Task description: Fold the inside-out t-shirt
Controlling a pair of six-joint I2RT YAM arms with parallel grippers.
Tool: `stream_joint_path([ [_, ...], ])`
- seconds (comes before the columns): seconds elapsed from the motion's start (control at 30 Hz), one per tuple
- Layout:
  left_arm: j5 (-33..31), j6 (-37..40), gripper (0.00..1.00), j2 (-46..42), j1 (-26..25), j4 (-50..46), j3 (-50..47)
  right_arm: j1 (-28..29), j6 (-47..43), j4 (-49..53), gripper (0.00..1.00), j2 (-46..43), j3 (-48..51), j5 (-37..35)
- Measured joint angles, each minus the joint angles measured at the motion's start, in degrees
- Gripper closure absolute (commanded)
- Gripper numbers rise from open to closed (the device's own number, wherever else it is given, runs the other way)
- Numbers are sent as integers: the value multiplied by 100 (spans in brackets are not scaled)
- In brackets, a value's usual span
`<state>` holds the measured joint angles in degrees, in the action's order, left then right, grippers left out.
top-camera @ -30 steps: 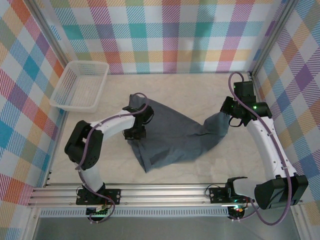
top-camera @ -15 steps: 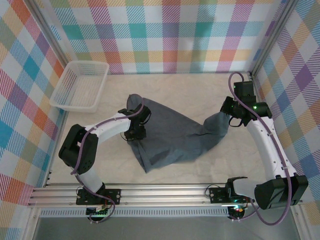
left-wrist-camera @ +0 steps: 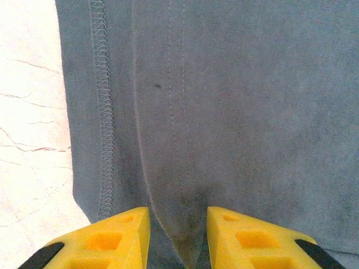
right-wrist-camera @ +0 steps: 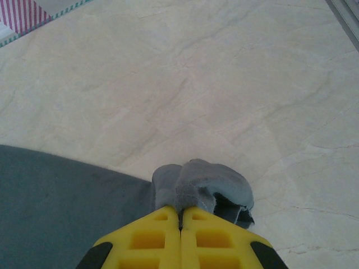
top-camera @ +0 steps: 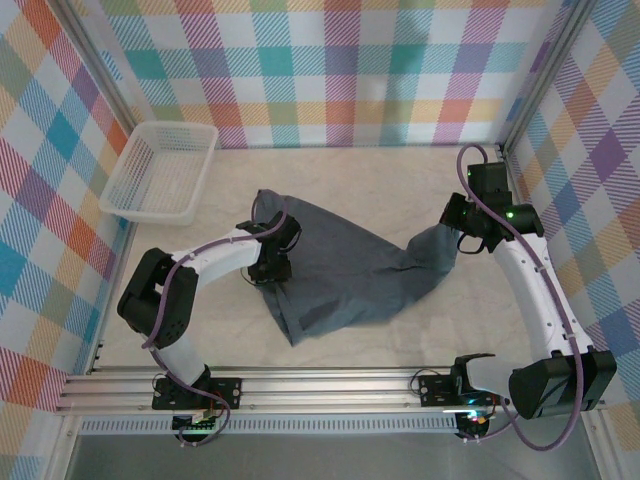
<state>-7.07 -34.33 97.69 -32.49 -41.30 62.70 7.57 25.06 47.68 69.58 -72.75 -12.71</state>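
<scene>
My left gripper spreads the t-shirt for folding next. It will grab the t-shirt's fold by its seamed edge [top-camera: 280, 284] [left-wrist-camera: 184, 245], opposite my right gripper.
The inside-out t-shirt [top-camera: 345, 270] lies wrinkled across the middle of the table, slate blue-grey, its overlocked seam [left-wrist-camera: 102, 112] showing in the left wrist view. My left gripper [top-camera: 272, 262] rests over the shirt's left edge. Its yellow fingers [left-wrist-camera: 126, 232] stand apart, and a pinched ridge of cloth [left-wrist-camera: 188, 224] rises between them without touching either pad. My right gripper [top-camera: 452, 232] holds the shirt's right end lifted off the table. In the right wrist view that gripper [right-wrist-camera: 180, 210] is shut on a bunched wad of the t-shirt [right-wrist-camera: 207, 182].
A white plastic basket [top-camera: 160, 172] stands at the back left. The pale marble-pattern tabletop [right-wrist-camera: 224, 73] is bare beyond the right gripper. Plaid walls close in three sides, and a metal rail [top-camera: 320, 385] runs along the near edge.
The left gripper's jaws are closing in on the cloth fold, and the left arm's elbow has swung slightly left. The right gripper has stayed put, still shut on the shirt.
</scene>
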Motion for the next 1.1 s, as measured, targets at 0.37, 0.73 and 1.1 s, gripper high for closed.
stream_joint_path([
  [0.37, 229, -197, 100, -299, 297, -2, 289, 0, 118, 184, 100, 4, -597, 201],
  [0.73, -767, 739, 100, -2710, 1596, 761, 4911, 0, -22, -1377, 100, 0, -4216, -35],
  [1.1, -1150, 1305, 100, -3517, 1652, 1303, 4739, 0, 133, -1530, 100, 356, -5619, -1585],
])
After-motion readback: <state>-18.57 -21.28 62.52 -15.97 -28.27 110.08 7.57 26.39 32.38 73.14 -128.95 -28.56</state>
